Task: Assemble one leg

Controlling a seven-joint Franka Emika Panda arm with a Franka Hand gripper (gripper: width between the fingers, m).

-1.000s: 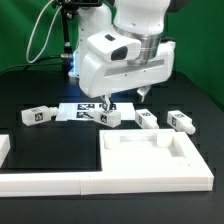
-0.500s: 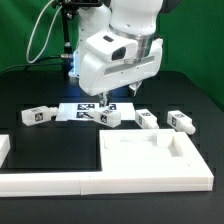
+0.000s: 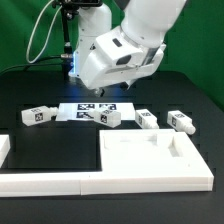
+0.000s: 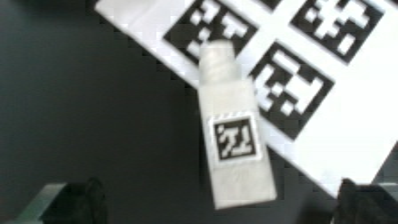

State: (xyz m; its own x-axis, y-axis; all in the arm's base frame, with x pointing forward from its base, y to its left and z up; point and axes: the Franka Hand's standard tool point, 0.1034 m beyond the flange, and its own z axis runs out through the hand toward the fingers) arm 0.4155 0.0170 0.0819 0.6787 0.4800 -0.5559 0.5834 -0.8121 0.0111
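I should move my gripper to the leg and pick it up by its wide end (image 4: 246, 188). The leg's narrow end then stays free to go into the white panel.
Several small white legs with tag stickers lie in a row on the black table: one (image 3: 40, 116) at the exterior view's left, one (image 3: 110, 117) at the marker board's edge, and two (image 3: 146, 119) (image 3: 181, 122) to the right. My gripper (image 3: 112, 96) hangs tilted above the second leg, open and empty. In the wrist view that leg (image 4: 231, 130) lies below, partly over the marker board (image 4: 311, 55). My gripper (image 4: 217, 203) has its dark fingertips (image 4: 71, 200) wide apart on either side of the leg's end, not touching it.
The marker board (image 3: 85, 110) lies behind the legs. A big flat white panel with a raised rim (image 3: 155, 160) sits at the front right. A long white border bar (image 3: 45, 180) runs along the front left.
The gripper has stayed level in height and turned, moving toward the exterior view's back and slightly left. The legs have not moved.
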